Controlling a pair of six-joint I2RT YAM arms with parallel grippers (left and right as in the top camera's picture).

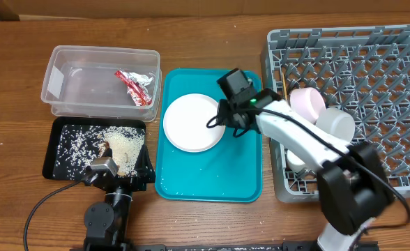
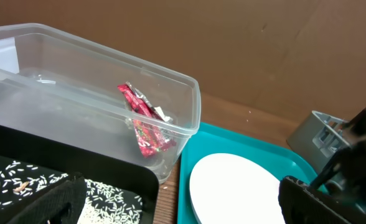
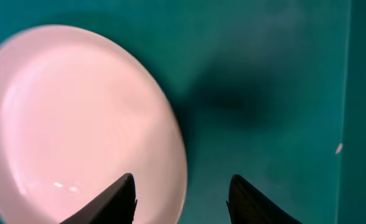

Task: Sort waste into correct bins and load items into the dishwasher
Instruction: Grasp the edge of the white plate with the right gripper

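Note:
The right gripper grabs the white plate's rim (image 1: pixel 223 125) (image 3: pixel 182 180) on the dish rack side next, which leaves the opposite edge free to load upright.
A round white plate (image 1: pixel 191 122) (image 2: pixel 233 186) (image 3: pixel 77 118) lies on the teal tray (image 1: pixel 208 178). My right gripper (image 1: pixel 224 120) (image 3: pixel 182 186) hovers open over the plate's right rim, one finger above the plate and the other above bare tray. A red wrapper (image 1: pixel 134 85) (image 2: pixel 144 127) lies in the clear tub (image 1: pixel 65 87) (image 2: pixel 183 93). White rice (image 1: pixel 125 146) with brown scraps fills the black tray (image 1: pixel 62 164) (image 2: pixel 108 165). My left gripper (image 1: pixel 120 178) (image 2: pixel 183 208) stands open and empty at the black tray's near right corner. The grey dish rack (image 1: pixel 386 63) holds a pinkish bowl (image 1: pixel 307 102) and a white bowl (image 1: pixel 335 123).
Another white dish (image 1: pixel 295 164) sits low in the rack's front left corner, partly under the right arm. Loose rice grains dot the teal tray's floor and the wooden table. The tub and the black tray stand one behind the other left of the teal tray.

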